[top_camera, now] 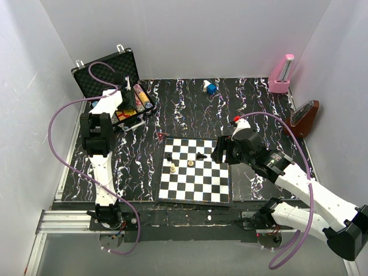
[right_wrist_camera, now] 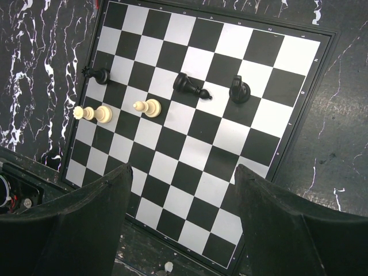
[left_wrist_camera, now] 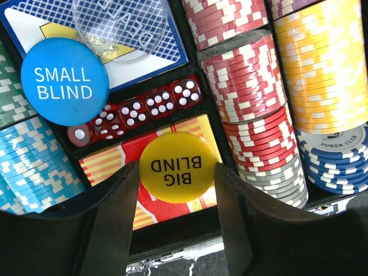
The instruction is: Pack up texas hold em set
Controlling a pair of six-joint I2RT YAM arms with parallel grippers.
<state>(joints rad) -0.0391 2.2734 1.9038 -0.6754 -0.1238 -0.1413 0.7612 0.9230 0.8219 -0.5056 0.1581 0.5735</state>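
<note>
I should open my left gripper now, because the BIG BLIND disc lies flat just over the card box (left_wrist_camera: 109, 164) and would land there.
The black case (top_camera: 106, 70) stands open at the back left, its lid up. In the left wrist view it holds rows of chips (left_wrist_camera: 253, 86), red dice (left_wrist_camera: 138, 110), a blue SMALL BLIND disc (left_wrist_camera: 64, 81) and a clear disc (left_wrist_camera: 121, 23) on a blue card deck. My left gripper (left_wrist_camera: 177, 172), seen from above (top_camera: 130, 106), is over the case; its fingertips touch both edges of the yellow BIG BLIND disc (left_wrist_camera: 177, 155), held just over the red-yellow card box (left_wrist_camera: 109, 164). My right gripper (right_wrist_camera: 184, 172), seen from above (top_camera: 217, 154), is open and empty over the chessboard.
The chessboard (top_camera: 198, 178) with several pieces lies at the front centre. A pink metronome (top_camera: 282, 75) and a brown one (top_camera: 303, 118) stand at the right. A blue-white object (top_camera: 210, 87) sits at the back centre. A small red item (top_camera: 161, 136) lies near the board's corner.
</note>
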